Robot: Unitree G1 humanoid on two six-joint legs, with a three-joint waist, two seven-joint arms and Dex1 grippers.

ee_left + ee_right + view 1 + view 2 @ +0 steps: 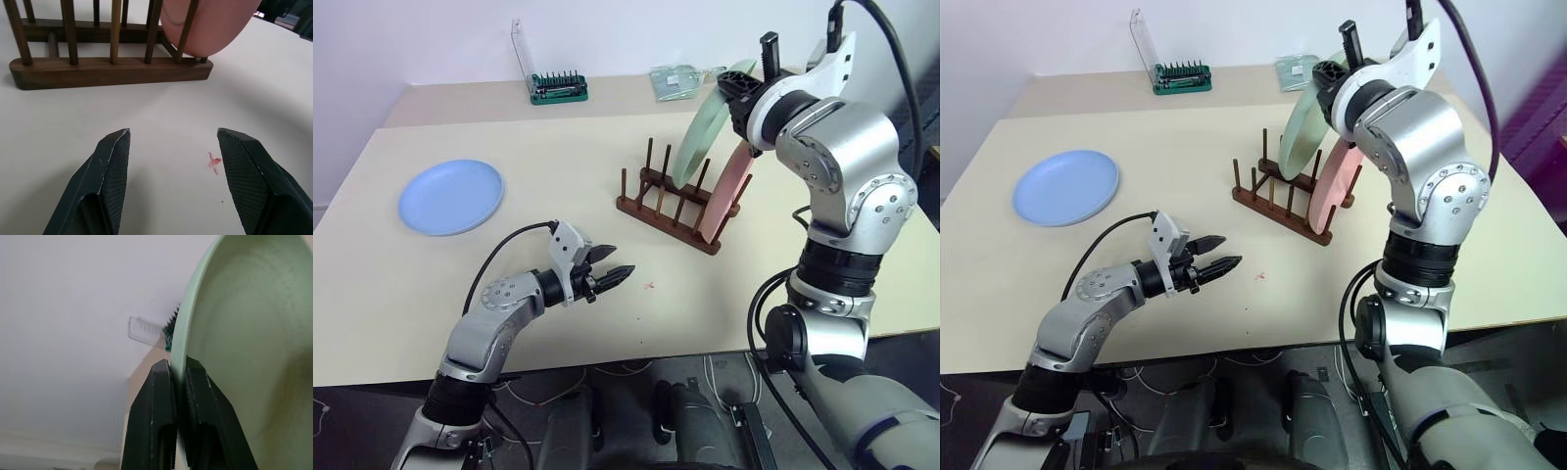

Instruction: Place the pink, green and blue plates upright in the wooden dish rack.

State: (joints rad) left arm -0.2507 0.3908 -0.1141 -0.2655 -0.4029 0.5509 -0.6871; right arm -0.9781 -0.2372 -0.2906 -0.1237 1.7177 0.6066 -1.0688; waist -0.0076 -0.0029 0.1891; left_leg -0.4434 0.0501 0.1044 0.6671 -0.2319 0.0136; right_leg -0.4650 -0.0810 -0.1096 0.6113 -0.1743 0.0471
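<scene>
My right gripper lowers the green plate next, before releasing it, since the green plate's lower edge (679,183) hangs short of the rack's front bar (662,224).
The wooden dish rack (658,209) stands mid-table. A pink plate (726,188) stands upright in its right end. My right gripper (178,377) is shut on the rim of the green plate (698,135), which hangs tilted over the rack. The green plate's lower edge is down among the pegs; I cannot tell whether it touches the rails. The blue plate (450,196) lies flat at the table's left. My left gripper (612,275) hovers open and empty just above the table, in front of the rack (107,73), pointing toward it.
A green bit holder with a clear upright panel (558,88) and a pale green packet (675,80) sit at the table's back edge. A small red mark (213,162) is on the tabletop by my left fingers.
</scene>
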